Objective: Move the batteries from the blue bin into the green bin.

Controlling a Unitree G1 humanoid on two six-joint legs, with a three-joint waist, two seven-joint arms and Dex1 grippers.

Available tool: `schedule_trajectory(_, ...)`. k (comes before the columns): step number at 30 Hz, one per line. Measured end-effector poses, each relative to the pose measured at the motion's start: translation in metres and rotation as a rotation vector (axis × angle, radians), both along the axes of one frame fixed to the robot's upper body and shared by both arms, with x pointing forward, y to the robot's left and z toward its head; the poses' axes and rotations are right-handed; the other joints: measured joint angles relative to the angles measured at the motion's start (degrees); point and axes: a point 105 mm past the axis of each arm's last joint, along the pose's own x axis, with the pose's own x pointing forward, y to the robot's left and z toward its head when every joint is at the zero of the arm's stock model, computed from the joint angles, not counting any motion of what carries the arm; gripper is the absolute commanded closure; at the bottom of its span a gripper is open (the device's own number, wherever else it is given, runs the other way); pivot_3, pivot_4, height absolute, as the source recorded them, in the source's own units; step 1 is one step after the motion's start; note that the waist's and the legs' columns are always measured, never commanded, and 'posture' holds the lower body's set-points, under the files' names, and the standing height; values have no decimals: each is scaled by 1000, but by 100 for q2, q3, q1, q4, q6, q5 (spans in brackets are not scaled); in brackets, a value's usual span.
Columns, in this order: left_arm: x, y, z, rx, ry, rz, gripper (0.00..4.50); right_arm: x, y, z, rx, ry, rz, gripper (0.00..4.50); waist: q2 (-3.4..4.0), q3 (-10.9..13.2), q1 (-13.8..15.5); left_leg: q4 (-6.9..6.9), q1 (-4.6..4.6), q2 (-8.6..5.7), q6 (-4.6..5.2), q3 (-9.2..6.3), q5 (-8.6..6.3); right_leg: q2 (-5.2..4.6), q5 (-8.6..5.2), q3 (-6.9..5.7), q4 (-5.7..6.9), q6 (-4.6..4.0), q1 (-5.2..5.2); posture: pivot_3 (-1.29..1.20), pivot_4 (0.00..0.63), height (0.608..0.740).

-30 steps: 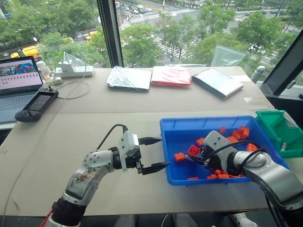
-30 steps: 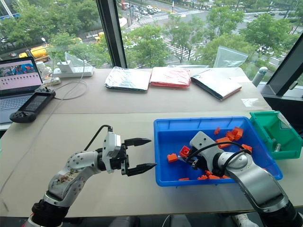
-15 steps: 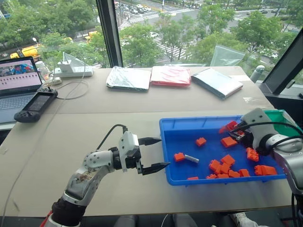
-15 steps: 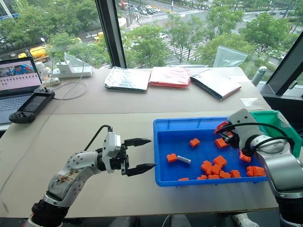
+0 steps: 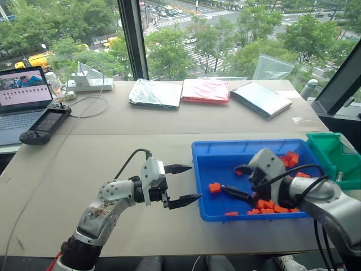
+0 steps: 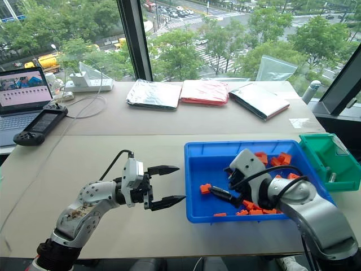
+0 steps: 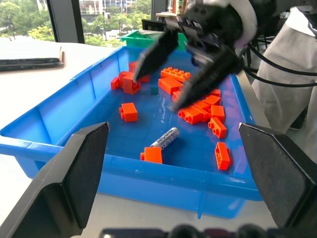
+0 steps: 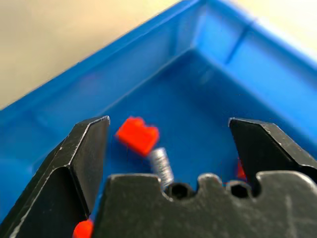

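Observation:
My right gripper's fingers are still above the silver battery and closing now would miss it, so lowering comes next and it is too early to close.
The blue bin (image 5: 248, 143) sits on the table in front of me on the right, holding scattered orange bricks (image 5: 214, 187). One slim silver battery (image 7: 164, 139) lies on its floor beside a brick near the bin's left end. My right gripper (image 5: 232, 180) hangs open just above that battery (image 8: 161, 166), one finger to each side and nothing held. My left gripper (image 5: 195, 182) is open and empty outside the bin's left wall, pointing at it. The green bin (image 5: 333, 155) stands past the blue bin's right end, with a small grey cylinder (image 6: 331, 176) in it.
A laptop (image 5: 22, 101), a black controller (image 5: 45, 120) and a white power strip (image 5: 90, 84) with cables sit at the far left. Silver and red packets (image 5: 206, 90) lie along the back by the window. More bricks (image 5: 271, 206) are heaped under my right forearm.
My right gripper went from the blue bin's left part to its right part and back again, above the battery, its fingers now spread wide. The left arm has not moved.

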Motion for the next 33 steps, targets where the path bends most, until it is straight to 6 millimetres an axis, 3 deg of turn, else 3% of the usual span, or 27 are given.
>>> schedule_trajectory(6,0,0,0,0,0,1,0,4,-18,-24,-94,89,-50,40,-2,0,-11,0,1,-4,0,1,0,4,0,-1,1,-1,-1,0,150,740)
schedule_trajectory(10,0,0,0,-4,1,0,0,13,-18,-27,-101,78,-61,40,-2,0,-23,0,4,-2,0,1,0,7,0,-1,3,-1,0,0,150,740)
schedule_trajectory(14,0,0,0,-5,1,1,0,15,-11,-31,-107,98,-24,1081,-2,0,-18,0,1,-2,0,0,0,4,0,-1,1,-1,-2,0,150,740)
schedule_trajectory(23,-1,0,-3,-9,11,5,0,22,-11,-36,-130,111,-10,4234,-3,-1,-17,0,3,-2,0,-1,0,5,0,-1,0,-1,1,0,150,740)
schedule_trajectory(30,-2,0,-3,-10,15,6,0,23,-11,-35,-124,103,-6,4255,-3,-1,-16,0,3,-2,0,-1,0,5,0,-1,1,-1,0,0,150,740)
schedule_trajectory(33,-2,0,-3,-11,14,6,0,28,-23,-20,-88,58,-60,4255,-3,0,-12,1,-2,-2,0,0,0,1,1,0,2,-1,-4,0,150,740)
